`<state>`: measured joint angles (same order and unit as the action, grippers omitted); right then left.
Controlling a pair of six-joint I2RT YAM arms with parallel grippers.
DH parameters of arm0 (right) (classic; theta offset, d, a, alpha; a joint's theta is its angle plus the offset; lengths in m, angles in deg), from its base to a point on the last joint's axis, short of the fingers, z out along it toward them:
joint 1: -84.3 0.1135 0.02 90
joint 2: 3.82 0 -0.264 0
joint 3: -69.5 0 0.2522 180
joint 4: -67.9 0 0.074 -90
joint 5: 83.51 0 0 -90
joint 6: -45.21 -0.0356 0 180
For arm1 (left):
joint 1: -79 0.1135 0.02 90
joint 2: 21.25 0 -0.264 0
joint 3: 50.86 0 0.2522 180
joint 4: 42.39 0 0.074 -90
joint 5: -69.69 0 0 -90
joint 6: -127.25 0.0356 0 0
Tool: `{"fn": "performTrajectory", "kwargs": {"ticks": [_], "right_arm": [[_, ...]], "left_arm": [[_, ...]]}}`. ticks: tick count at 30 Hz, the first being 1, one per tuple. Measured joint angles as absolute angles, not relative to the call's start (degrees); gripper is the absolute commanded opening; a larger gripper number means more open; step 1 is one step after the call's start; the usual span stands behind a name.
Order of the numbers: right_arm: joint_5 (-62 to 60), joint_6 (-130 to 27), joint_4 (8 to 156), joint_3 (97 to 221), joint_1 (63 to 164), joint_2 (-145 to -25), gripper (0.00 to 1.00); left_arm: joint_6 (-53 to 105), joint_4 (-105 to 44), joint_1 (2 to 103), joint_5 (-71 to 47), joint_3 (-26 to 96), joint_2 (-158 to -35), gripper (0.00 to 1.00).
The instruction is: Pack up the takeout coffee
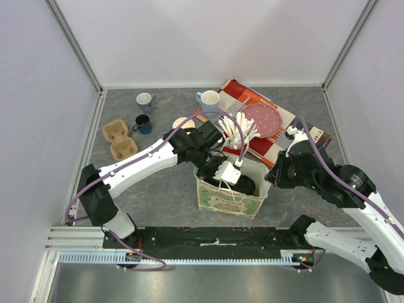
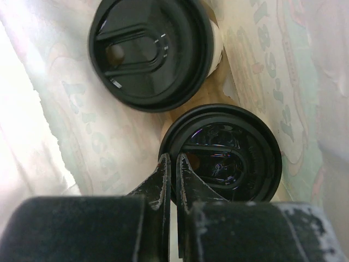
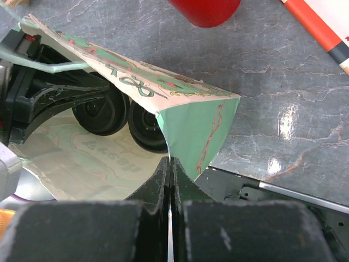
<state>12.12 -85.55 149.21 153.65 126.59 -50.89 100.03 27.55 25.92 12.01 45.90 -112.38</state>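
Observation:
My left gripper should open now, because the nearer cup at its fingers is upright inside the bag [image 1: 230,202] next to the other cup and would stay standing.
Two takeout coffee cups with black lids [image 2: 151,52] [image 2: 223,155] stand side by side inside the green-patterned paper bag [image 1: 230,202]. My left gripper [image 2: 173,156] reaches down into the bag, shut, its tips over the left rim of the nearer lid, with nothing visibly between the fingers. In the top view only one dark lid [image 1: 243,185] shows beside the left wrist. My right gripper [image 3: 170,161] is shut on the bag's upper edge [image 3: 199,123] at its right corner. Both lids [image 3: 101,112] [image 3: 147,128] show through the bag's mouth.
A cardboard cup carrier [image 1: 120,139] lies at the left. Three mugs stand behind it: white [image 1: 146,99], dark blue [image 1: 143,124], light blue [image 1: 208,98]. White plastic forks [image 1: 240,129] stand in a red cup, and a pink plate [image 1: 264,120] with white dots rests on a patterned mat behind the bag.

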Motion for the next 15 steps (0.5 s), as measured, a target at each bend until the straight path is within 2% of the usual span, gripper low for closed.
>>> {"fn": "performTrajectory", "kwargs": {"ticks": [10,12,13,15], "right_arm": [[12.1,-85.5,149.0,153.6,126.6,-51.2,0.00],[12.1,-85.5,149.0,153.6,126.6,-51.2,0.00],[12.1,-85.5,148.9,153.6,126.6,-51.2,0.00],[12.1,-85.5,148.9,153.6,126.6,-51.2,0.00]], "left_arm": [[102.5,26.4,25.8,11.8,45.0,-112.4,0.03],[102.6,26.8,25.8,12.0,45.2,-112.4,0.16],[102.6,27.1,25.8,12.0,45.4,-112.4,0.27],[102.7,28.1,25.8,11.8,45.9,-112.4,0.34]]}}
